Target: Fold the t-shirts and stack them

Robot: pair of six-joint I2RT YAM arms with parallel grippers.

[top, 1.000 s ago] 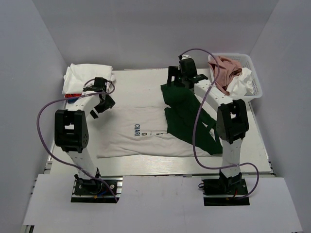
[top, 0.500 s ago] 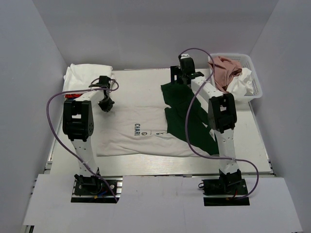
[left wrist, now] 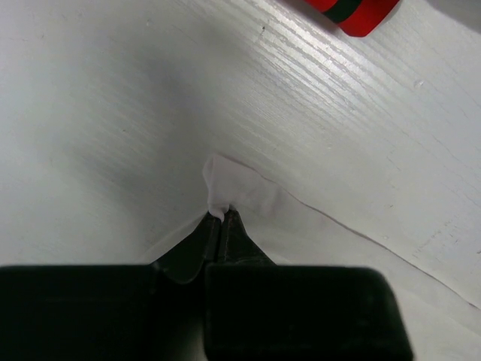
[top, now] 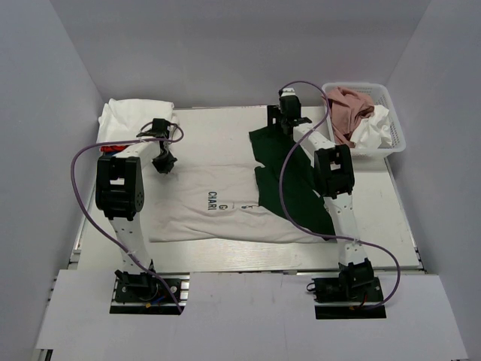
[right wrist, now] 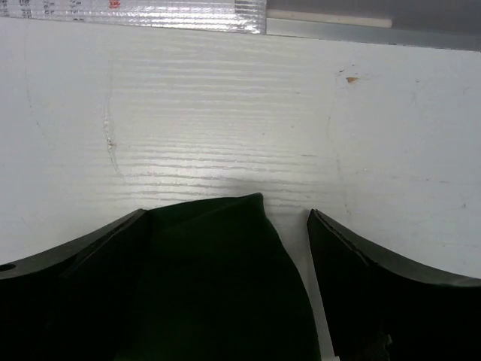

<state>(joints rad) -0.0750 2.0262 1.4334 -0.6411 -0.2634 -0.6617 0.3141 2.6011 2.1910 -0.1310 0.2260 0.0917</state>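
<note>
I need to close my right gripper on the green shirt's far corner now: the corner is between the gripper's open fingers, low over the table.
An off-white printed t-shirt lies spread flat on the table. A dark green t-shirt overlaps its right side. My left gripper sits at the off-white shirt's far left corner. In the left wrist view that gripper is shut, with a small tuck of the shirt's edge pinched at the fingertips. My right gripper is at the green shirt's far corner. It stands open, low over the table, with the green corner lying between its fingers.
A folded white t-shirt lies at the back left, with a red one peeking out beside it. A white lattice basket at the back right holds a pink shirt and a white one.
My left gripper has dropped to the off-white shirt's corner and shut on it. The right arm has stretched farther back to the green shirt's far corner, jaws still open.
</note>
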